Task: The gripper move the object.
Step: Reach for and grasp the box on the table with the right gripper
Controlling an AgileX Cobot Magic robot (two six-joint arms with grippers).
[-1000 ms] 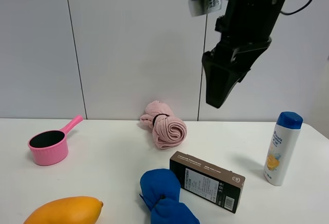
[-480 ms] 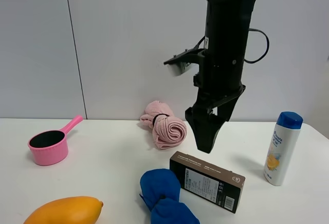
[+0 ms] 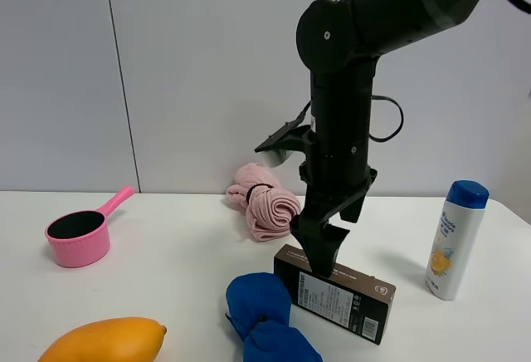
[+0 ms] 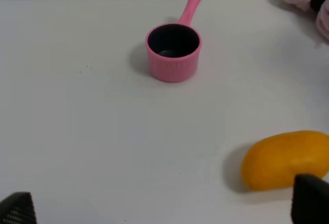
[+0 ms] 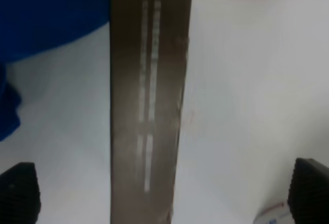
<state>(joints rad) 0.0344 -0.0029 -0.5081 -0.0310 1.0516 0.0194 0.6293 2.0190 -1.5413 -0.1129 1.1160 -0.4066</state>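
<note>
The robot's right gripper needs to grab the carton by its broad white-labelled side (image 3: 326, 299) next, to move the dark brown carton from beside the blue cloth bundle (image 3: 264, 316).
The dark brown carton (image 3: 344, 300) with a white label lies on the white table (image 3: 166, 262), front of centre. My right gripper (image 3: 325, 246) hangs point-down right over the carton's middle, its tips at or just above the top face. In the right wrist view the carton (image 5: 146, 106) runs lengthwise between the two spread fingertips (image 5: 18, 190), untouched; the right gripper (image 5: 163, 188) is open. My left gripper (image 4: 164, 208) is open and empty over bare table, out of the exterior view.
A blue cloth bundle (image 3: 261, 312) touches the carton's left end. A pink cloth roll (image 3: 265, 204) lies behind. A white blue-capped bottle (image 3: 455, 239) stands at the right. A pink pot (image 3: 79, 237) and a mango (image 3: 104, 341) are at the left.
My right arm has come down from high above the table until its gripper reaches the carton's middle. The carton and the other things have not moved.
</note>
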